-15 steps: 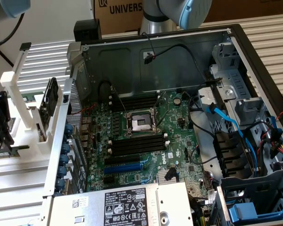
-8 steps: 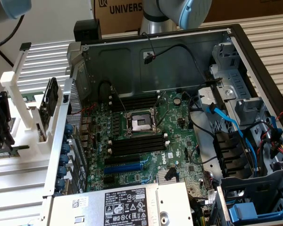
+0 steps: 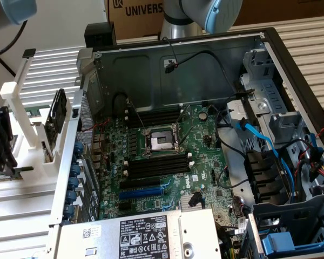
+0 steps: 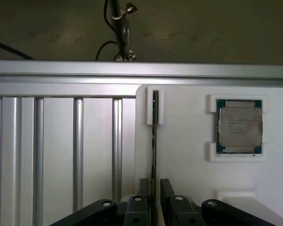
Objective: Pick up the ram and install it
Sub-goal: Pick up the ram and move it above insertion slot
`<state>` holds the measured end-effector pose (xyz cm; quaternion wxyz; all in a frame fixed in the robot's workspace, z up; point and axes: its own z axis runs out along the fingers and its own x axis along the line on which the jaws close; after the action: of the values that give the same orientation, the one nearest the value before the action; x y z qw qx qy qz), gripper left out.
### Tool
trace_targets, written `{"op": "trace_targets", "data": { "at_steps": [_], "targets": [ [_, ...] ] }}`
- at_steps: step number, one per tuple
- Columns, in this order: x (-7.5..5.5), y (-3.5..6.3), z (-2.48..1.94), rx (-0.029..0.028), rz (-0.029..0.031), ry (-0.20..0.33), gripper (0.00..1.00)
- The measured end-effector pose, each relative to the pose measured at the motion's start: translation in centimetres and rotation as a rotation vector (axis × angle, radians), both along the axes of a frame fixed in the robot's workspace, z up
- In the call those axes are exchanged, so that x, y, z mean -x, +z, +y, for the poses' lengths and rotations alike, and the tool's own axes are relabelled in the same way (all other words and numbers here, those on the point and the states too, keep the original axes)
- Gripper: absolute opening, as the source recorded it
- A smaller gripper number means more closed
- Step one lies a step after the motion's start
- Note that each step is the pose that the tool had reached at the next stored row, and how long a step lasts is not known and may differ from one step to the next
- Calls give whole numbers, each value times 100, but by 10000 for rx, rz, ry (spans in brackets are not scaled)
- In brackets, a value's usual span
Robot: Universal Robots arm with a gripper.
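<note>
The ram (image 4: 154,136) has to be installed in the black memory slots, so next I will grab it by its exposed long edge (image 4: 153,199).
The ram (image 4: 154,136) stands on its thin edge in a white clip of the white fixture (image 4: 188,160), seen end-on as a narrow dark strip. My gripper (image 4: 154,188) hangs over its near end, open, with one finger (image 4: 144,190) on each side of the strip and a small gap either way. In the exterior view the gripper (image 3: 1,143) is at the far left edge over the white stand (image 3: 21,97), away from the computer case. The black memory slots (image 3: 156,164) lie on the green motherboard (image 3: 200,145) beside the processor socket (image 3: 159,141).
A processor chip (image 4: 239,126) sits in its own white holder beside the ram. A black card (image 3: 56,116) stands upright in the stand. The open case (image 3: 270,48) holds a blue slot (image 3: 142,191), loose cables (image 3: 259,140) and a power supply (image 3: 146,234). Ribbed aluminium table (image 4: 56,150).
</note>
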<state>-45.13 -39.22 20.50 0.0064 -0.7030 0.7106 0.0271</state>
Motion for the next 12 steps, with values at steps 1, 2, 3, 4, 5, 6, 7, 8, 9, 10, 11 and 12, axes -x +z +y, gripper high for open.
{"op": "trace_targets", "data": {
  "at_steps": [1, 2, 3, 4, 5, 6, 7, 8, 9, 10, 11, 12],
  "targets": [
    [0, -6, 1, 0, 0, 25, 24],
    [0, -9, 3, 1, 1, 45, 24],
    [0, -14, 4, 1, 2, 69, 24],
    [0, -21, 5, 0, 1, 90, 24],
    [0, -27, 6, 0, 1, 109, 24],
    [1, -35, 8, 0, 1, 130, 24],
    [0, -41, 9, 1, 1, 149, 24],
    [0, -47, 11, 1, 2, 169, 24],
    [0, -53, 12, 1, 2, 185, 24],
    [0, -58, 12, 1, 2, 202, 24],
    [0, -64, 13, 1, 2, 214, 24],
    [1, -69, 13, 1, 2, 224, 24]
  ]
}}
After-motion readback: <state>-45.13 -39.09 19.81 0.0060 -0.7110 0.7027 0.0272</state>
